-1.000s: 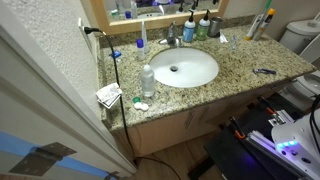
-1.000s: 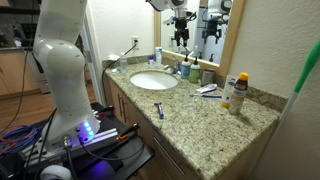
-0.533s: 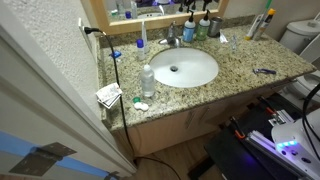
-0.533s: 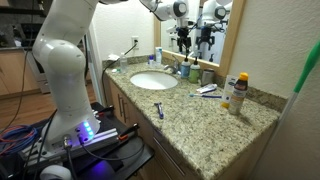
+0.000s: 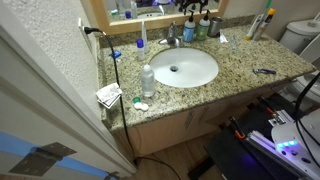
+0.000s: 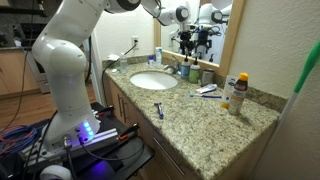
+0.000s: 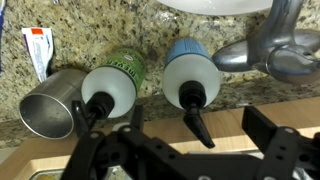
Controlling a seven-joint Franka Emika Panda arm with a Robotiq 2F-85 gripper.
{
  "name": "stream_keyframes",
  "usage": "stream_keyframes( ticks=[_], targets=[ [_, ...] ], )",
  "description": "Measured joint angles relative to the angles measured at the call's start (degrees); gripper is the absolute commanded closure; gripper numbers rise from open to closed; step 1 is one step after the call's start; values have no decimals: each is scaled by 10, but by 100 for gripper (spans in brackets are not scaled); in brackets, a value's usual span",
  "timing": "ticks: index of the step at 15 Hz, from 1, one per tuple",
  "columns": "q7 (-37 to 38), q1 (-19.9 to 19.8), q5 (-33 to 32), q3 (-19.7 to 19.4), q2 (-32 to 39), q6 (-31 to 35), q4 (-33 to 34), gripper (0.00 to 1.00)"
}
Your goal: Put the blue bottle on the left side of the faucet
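Observation:
My fingers don't reach the head of the black pump (image 7: 193, 98) yet. I need to move my gripper lower first and then close it on the head.
The blue bottle (image 7: 190, 62) has a white shoulder and a black pump. It stands upright against the backsplash between the chrome faucet (image 7: 268, 48) and a green bottle (image 7: 117, 80). My gripper (image 7: 198, 122) is open, above the blue bottle's pump, with one finger on each side and touching nothing. In both exterior views the gripper (image 5: 194, 9) (image 6: 186, 40) hovers over the blue bottle (image 5: 189, 31) (image 6: 184, 69), which stands beside the faucet (image 5: 172, 39) (image 6: 172, 67).
A steel cup (image 7: 50, 103) stands next to the green bottle. The white oval basin (image 5: 208, 72) lies in the granite counter. A clear bottle with a white cap (image 5: 148, 80), a razor (image 5: 264, 71) and a white-and-orange bottle (image 6: 238, 93) are on the counter. A mirror rises behind.
My gripper has come down slightly toward the blue bottle and stayed open. The bottles have not moved.

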Motion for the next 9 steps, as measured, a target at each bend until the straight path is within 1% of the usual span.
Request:
stream_keyframes(
  ticks=[6, 7, 8, 9],
  targets=[
    [0, 3, -1, -8, 16, 4, -3, 0],
    [0, 3, -1, -8, 15, 4, -1, 25],
    [0, 4, -1, -8, 15, 4, 0, 26],
    [0, 4, -1, -8, 15, 4, 0, 34]
  ],
)
